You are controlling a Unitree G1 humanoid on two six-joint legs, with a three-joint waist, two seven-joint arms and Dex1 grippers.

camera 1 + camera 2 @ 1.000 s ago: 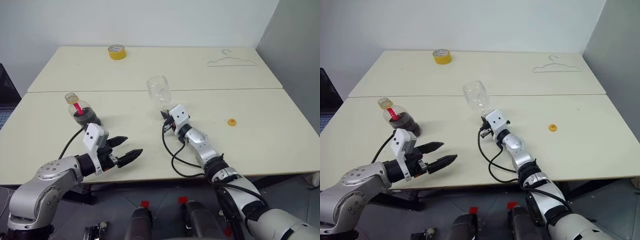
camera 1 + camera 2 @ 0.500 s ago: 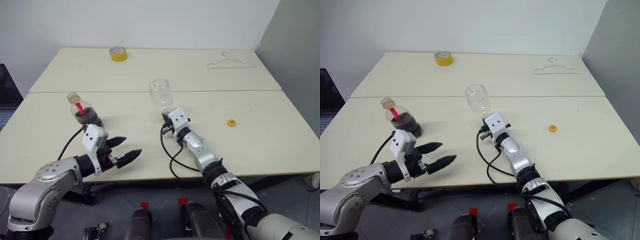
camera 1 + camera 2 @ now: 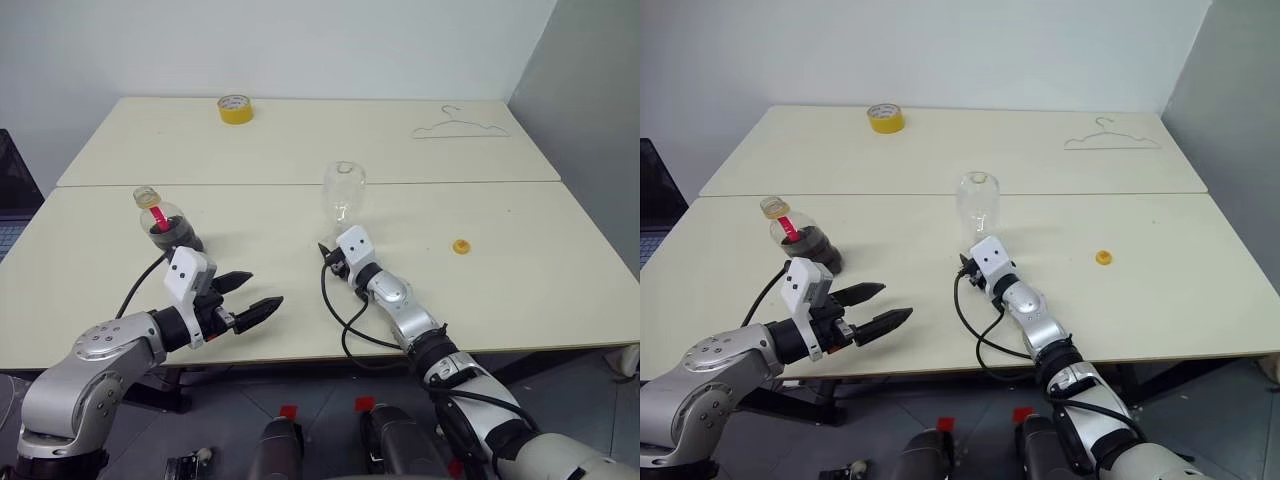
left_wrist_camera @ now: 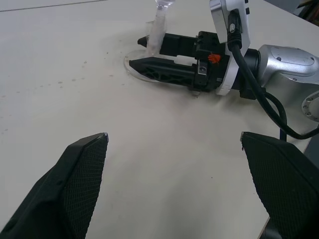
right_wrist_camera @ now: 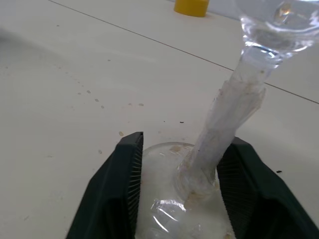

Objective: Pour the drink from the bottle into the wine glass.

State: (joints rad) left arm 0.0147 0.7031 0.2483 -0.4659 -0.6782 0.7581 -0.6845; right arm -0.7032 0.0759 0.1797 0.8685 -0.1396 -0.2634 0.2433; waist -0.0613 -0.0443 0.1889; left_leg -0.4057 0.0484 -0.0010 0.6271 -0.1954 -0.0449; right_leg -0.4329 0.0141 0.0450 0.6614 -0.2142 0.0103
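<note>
My left gripper grips the bottle by its straight-sided lower body (image 3: 181, 237) to pour next, since the bottle's clear shoulder slopes in toward the bottle's opening.
The wine glass (image 3: 343, 188) stands upright on the table (image 3: 520, 290) near the middle, and its bowl looks empty. My right gripper (image 3: 328, 250) is open at table height, its fingers (image 5: 128, 179) on either side of the taped stem (image 5: 224, 114) with a gap on one side. The bottle (image 3: 165, 222) stands at the left without its cap, with the dark drink (image 3: 177, 238) in its lower part. My left gripper (image 3: 245, 295) hovers open in front of the bottle, holding nothing.
A yellow cap (image 3: 461, 245) lies on the table right of the glass. A yellow tape roll (image 3: 234, 106) and a wire hanger (image 3: 460, 125) lie at the far side. A seam (image 3: 450, 181) runs across between the two tabletops.
The glass has gone from leaning left to standing upright. My right gripper has sunk slightly and opened off the stem. The left arm has not moved.
</note>
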